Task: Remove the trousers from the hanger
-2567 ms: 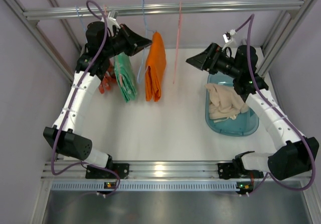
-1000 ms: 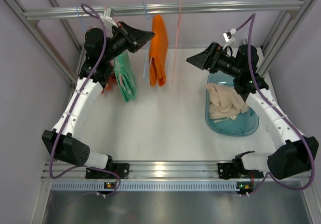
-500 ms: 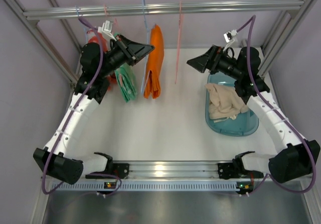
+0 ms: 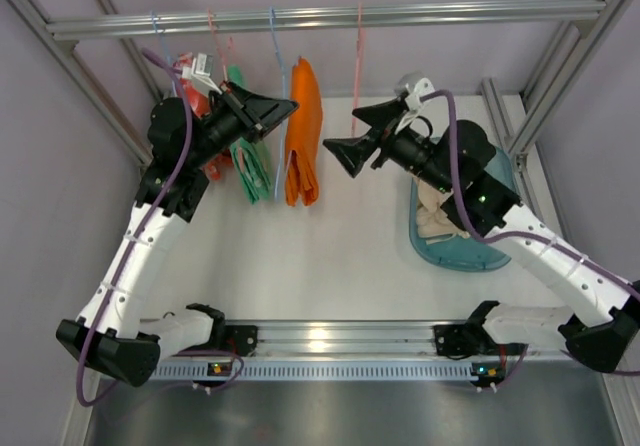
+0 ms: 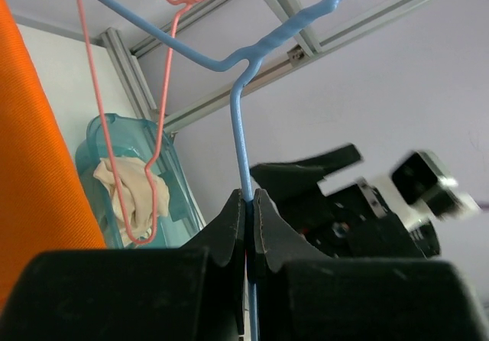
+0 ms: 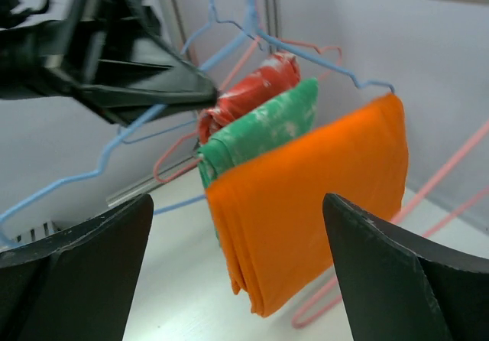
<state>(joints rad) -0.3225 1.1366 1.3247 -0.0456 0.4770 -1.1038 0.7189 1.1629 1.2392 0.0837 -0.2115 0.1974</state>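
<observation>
The orange trousers have to come off the hanger, so my right gripper next needs to grab them by their near edge (image 5: 79,235) beside the fold, clear of the blue wire (image 5: 243,127).
The bright orange trousers (image 4: 302,131) hang folded over a blue wire hanger (image 4: 275,41) on the top rail. My left gripper (image 4: 288,106) is shut on the hanger's blue wire (image 5: 243,127) just below its neck, its tips (image 5: 250,203) pinching it. The orange cloth (image 5: 38,165) fills that view's left edge. My right gripper (image 4: 348,141) is open and empty, just right of the orange trousers (image 6: 313,196), which hang between its spread fingers in the right wrist view. The pale beige trousers (image 4: 432,216) lie in a teal tub (image 4: 470,256), partly hidden by the right arm.
An empty pink hanger (image 4: 357,56) hangs right of the orange trousers. A green garment (image 4: 250,161) and a red one (image 4: 190,71) hang to the left, also showing in the right wrist view (image 6: 260,131). The metal rail (image 4: 450,11) spans the back; frame posts stand at both sides.
My right arm has swung left from above the tub to beside the orange trousers. My left gripper, still on the blue hanger, has shifted a little with the trousers.
</observation>
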